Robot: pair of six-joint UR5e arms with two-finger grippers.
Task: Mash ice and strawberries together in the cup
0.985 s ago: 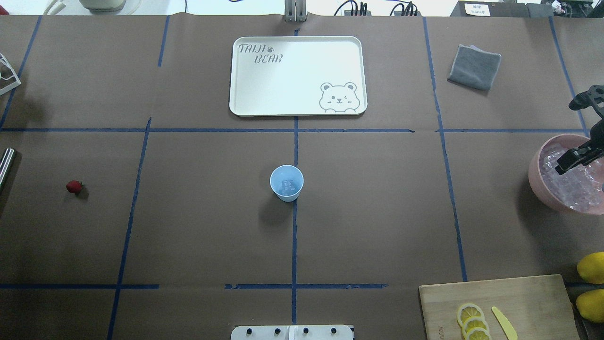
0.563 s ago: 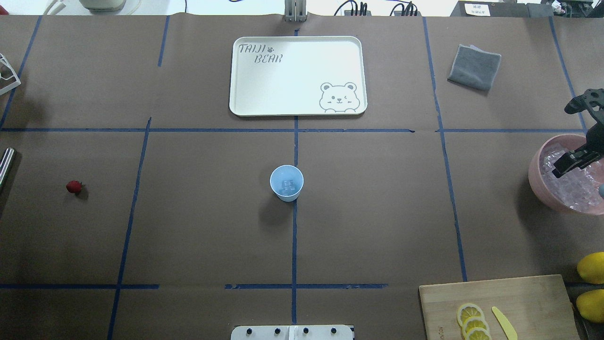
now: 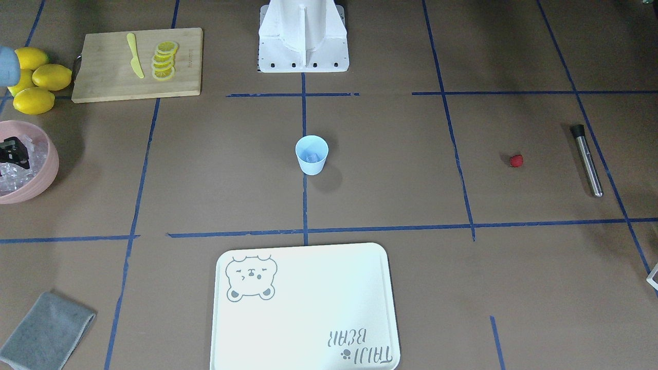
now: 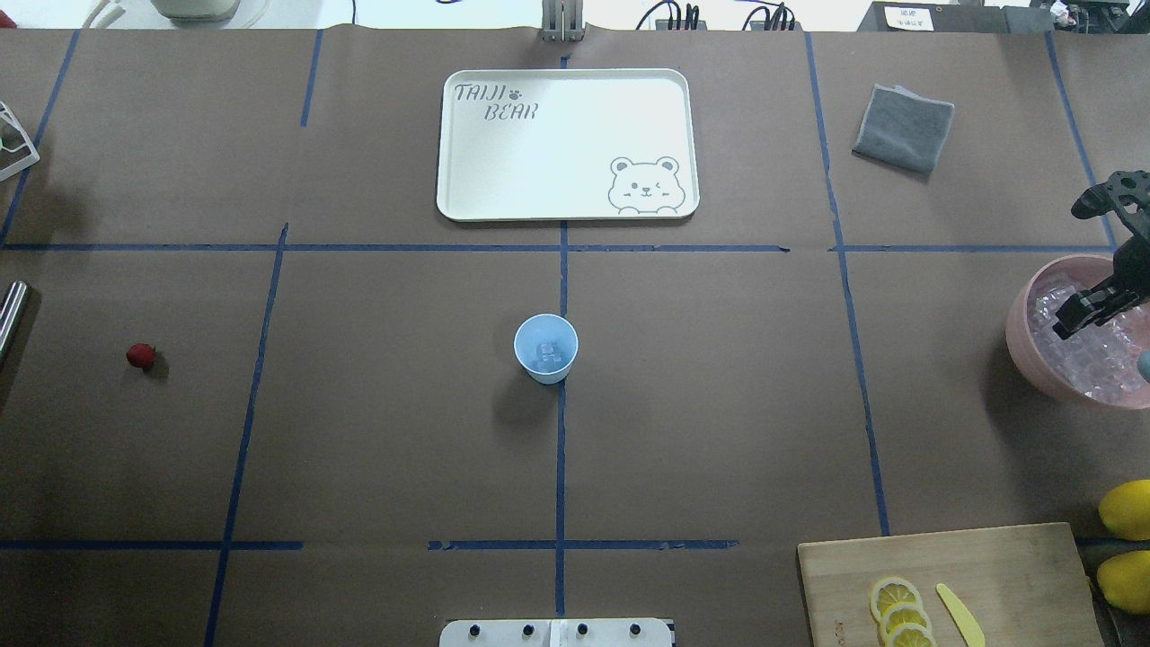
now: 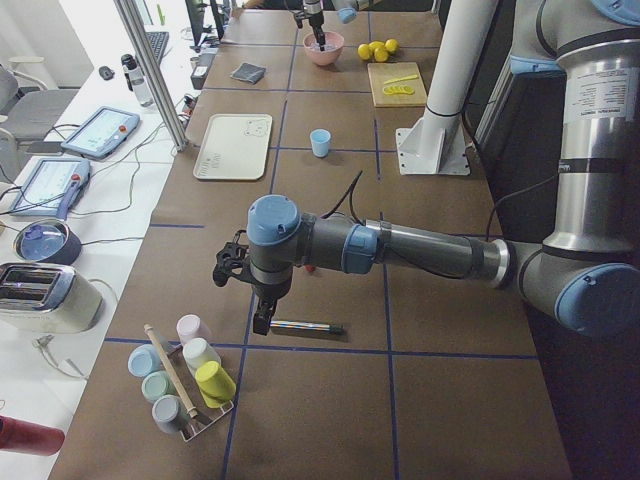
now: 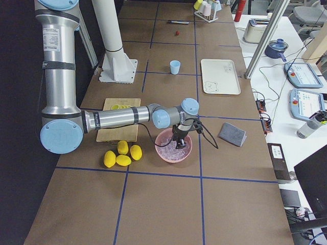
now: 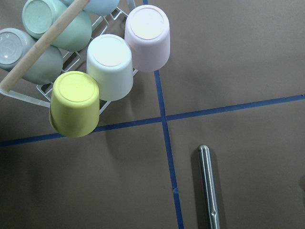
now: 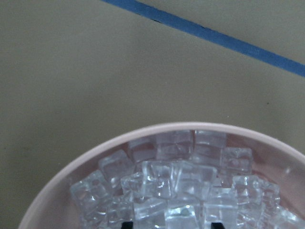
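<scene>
My right gripper should next grab one clear ice cube by its sides, so that the cup (image 3: 311, 154) gets filled with ice for mashing.
The pale blue cup (image 4: 545, 349) stands at the table's centre with a piece of ice (image 4: 545, 352) in its bottom. More ice (image 8: 176, 181) fills the pink bowl (image 4: 1020, 341) at the right edge. My right gripper (image 4: 1089, 311) hangs over that bowl, open. In the right wrist view its two dark fingertips (image 8: 126, 224) are spread just above the cubes. The strawberry (image 4: 139, 356) lies alone at the far left. My left gripper (image 5: 261, 322) shows only in the exterior left view, above a steel muddler (image 5: 305, 326). I cannot tell whether it is open or shut.
A white bear tray (image 4: 566, 144) lies at the back centre and a grey cloth (image 4: 903, 128) at the back right. A cutting board (image 4: 988, 575) with lemon slices and a yellow knife sits front right, beside lemons (image 4: 1127, 509). A rack of cups (image 7: 95, 52) stands near the muddler (image 7: 208, 186).
My right gripper has edged slightly left over the pink bowl. The cup, the strawberry and everything else on the table stay where they were.
</scene>
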